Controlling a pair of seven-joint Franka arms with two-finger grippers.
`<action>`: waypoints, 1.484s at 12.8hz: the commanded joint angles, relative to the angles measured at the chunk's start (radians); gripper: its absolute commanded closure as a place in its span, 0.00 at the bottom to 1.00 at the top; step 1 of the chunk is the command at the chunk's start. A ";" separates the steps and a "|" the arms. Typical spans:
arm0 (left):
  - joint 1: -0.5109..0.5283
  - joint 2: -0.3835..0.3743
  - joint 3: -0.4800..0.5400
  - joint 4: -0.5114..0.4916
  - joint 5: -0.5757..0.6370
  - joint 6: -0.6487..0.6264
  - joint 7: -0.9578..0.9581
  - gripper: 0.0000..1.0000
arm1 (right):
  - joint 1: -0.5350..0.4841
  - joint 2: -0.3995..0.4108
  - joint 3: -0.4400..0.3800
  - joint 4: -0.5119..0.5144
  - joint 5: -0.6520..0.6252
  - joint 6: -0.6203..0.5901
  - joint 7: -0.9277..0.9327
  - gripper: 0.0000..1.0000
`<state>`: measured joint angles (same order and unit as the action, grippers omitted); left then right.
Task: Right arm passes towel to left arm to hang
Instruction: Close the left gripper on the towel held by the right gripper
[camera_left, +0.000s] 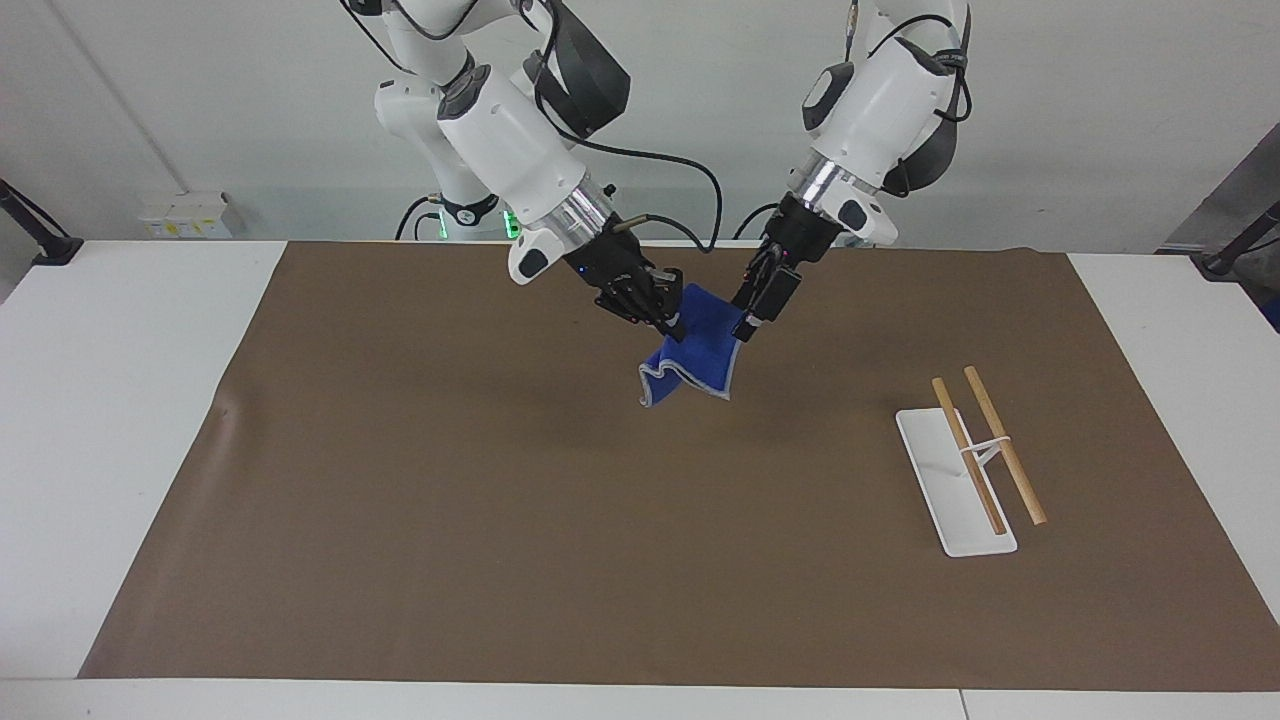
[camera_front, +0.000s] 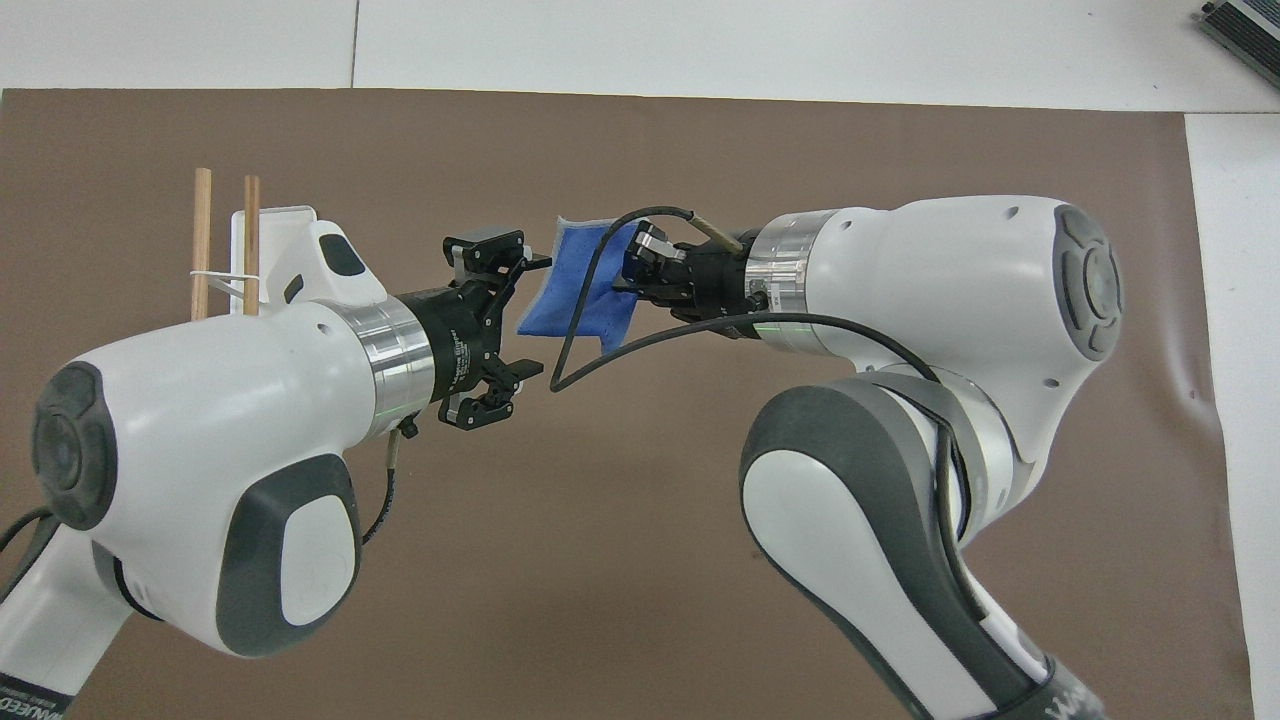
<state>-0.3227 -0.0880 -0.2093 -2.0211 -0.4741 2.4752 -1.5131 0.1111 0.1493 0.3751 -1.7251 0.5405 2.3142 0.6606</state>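
The towel's free corner is away from my right gripper's fingers, which already cover one edge of the blue towel, so my left gripper should grab the towel there next.
My right gripper is shut on the blue towel and holds it up over the middle of the brown mat; the towel hangs folded below it. It shows in the overhead view gripping the towel too. My left gripper is open at the towel's upper corner. In the overhead view its fingers stand either side of the towel's edge. I cannot tell whether they touch it.
A white rack base with two wooden rods stands on the brown mat toward the left arm's end. In the overhead view the rods show beside the left arm's wrist.
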 joint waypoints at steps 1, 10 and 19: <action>-0.030 -0.028 0.014 -0.030 -0.021 -0.015 -0.012 0.00 | -0.014 -0.027 0.004 -0.016 0.027 -0.019 -0.001 1.00; -0.042 -0.032 0.014 -0.034 -0.021 -0.002 -0.022 0.26 | -0.024 -0.040 0.002 -0.024 0.024 -0.035 -0.009 1.00; -0.056 -0.032 0.016 -0.038 -0.020 -0.007 0.004 1.00 | -0.024 -0.048 0.001 -0.025 0.012 -0.047 -0.010 1.00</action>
<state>-0.3635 -0.0891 -0.2090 -2.0259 -0.4746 2.4735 -1.5254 0.1009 0.1330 0.3736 -1.7269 0.5405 2.2840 0.6606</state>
